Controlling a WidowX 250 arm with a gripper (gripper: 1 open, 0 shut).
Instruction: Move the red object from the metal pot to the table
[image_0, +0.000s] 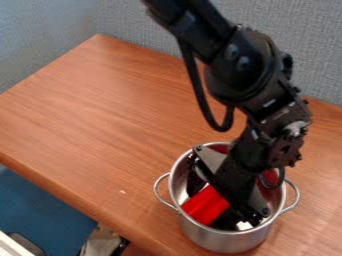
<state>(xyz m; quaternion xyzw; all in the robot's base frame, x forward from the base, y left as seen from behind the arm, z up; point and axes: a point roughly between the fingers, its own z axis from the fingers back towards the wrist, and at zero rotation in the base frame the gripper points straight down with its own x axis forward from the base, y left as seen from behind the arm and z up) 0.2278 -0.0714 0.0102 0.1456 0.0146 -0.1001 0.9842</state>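
Observation:
I should grab the red object by its end (209, 203) with my gripper next. Then I can lift it out of the metal pot (198, 234) to the table.
The metal pot (198, 234) stands on the table (94, 100) near its front right edge. Inside it the red object (206, 206) lies tilted against the left wall, its lower end towards the front. My black gripper (231, 199) reaches down into the pot from the upper right, right beside and over the red object. Its fingers are dark against the pot's inside, so I cannot make out how far apart they stand or whether they grip the block. The arm covers the back of the pot.
The table's front edge runs just left of and below the pot, with a blue floor area (34, 215) beyond it. A grey-blue wall (54, 30) stands behind the table. Bare wood stretches to the left and back of the pot.

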